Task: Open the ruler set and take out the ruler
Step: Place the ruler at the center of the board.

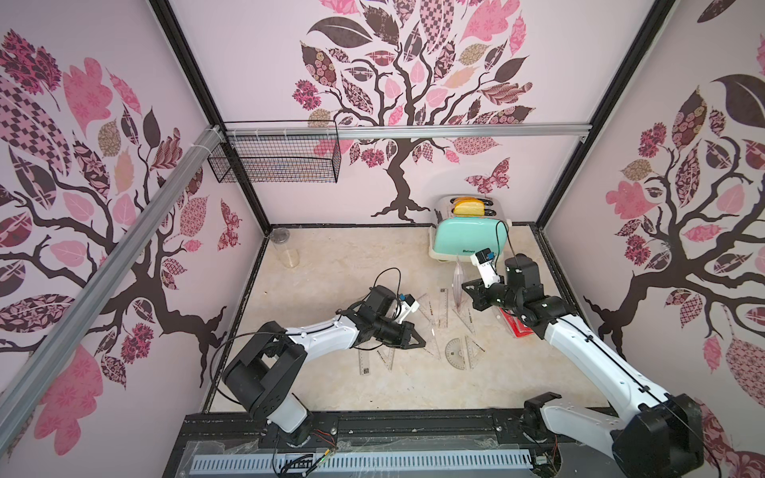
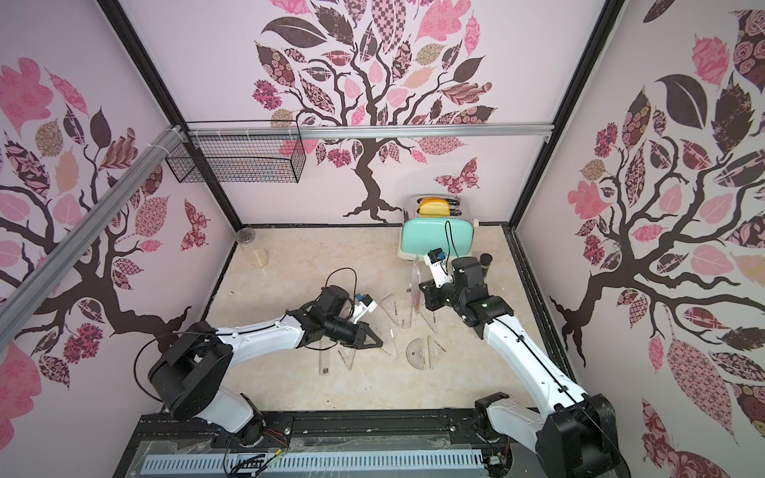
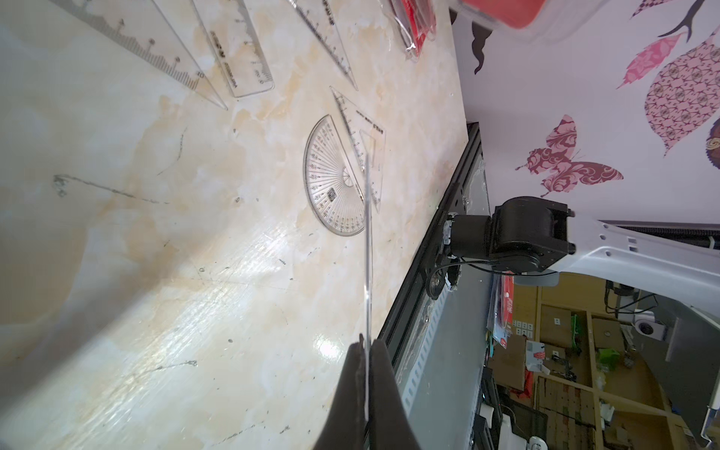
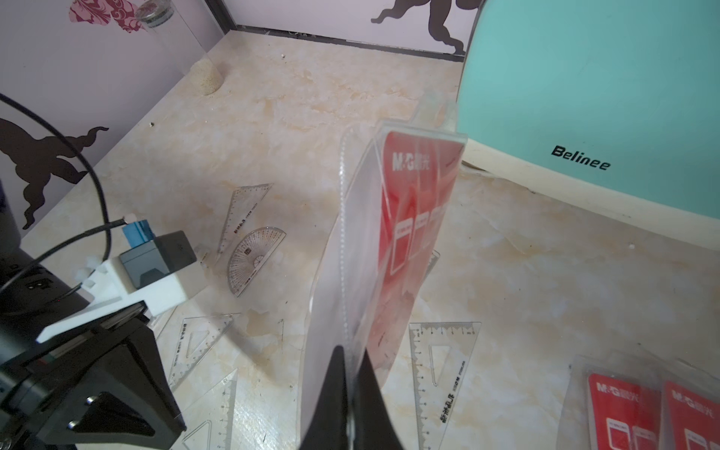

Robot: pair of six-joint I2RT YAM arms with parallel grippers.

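My fingers' shadow on the tabletop lies far from the set square, so it is too early for my left gripper to release; it lowers the set square first.
The ruler set [image 4: 393, 241] is a clear pouch with a red card inside; it stands upright in front of the toaster, also in both top views [image 1: 458, 285] [image 2: 416, 285]. My right gripper [image 4: 350, 352] [image 1: 467, 289] [image 2: 424, 289] is shut on its near edge. My left gripper [image 3: 366, 345] [image 1: 419, 342] [image 2: 376, 342] is shut on a clear ruler [image 3: 367, 249], seen edge-on as a thin strip reaching out over the table above the protractor [image 3: 335, 187]. The two grippers are apart, the left one nearer the table's front.
Several clear rulers and set squares [image 1: 443, 308] and the protractor [image 1: 455, 351] lie on the marble table between the arms. More red ruler packs [image 1: 517, 327] [image 4: 643, 413] lie under the right arm. A teal toaster [image 1: 472, 238] stands at the back, a clear jar [image 1: 285, 248] at back left.
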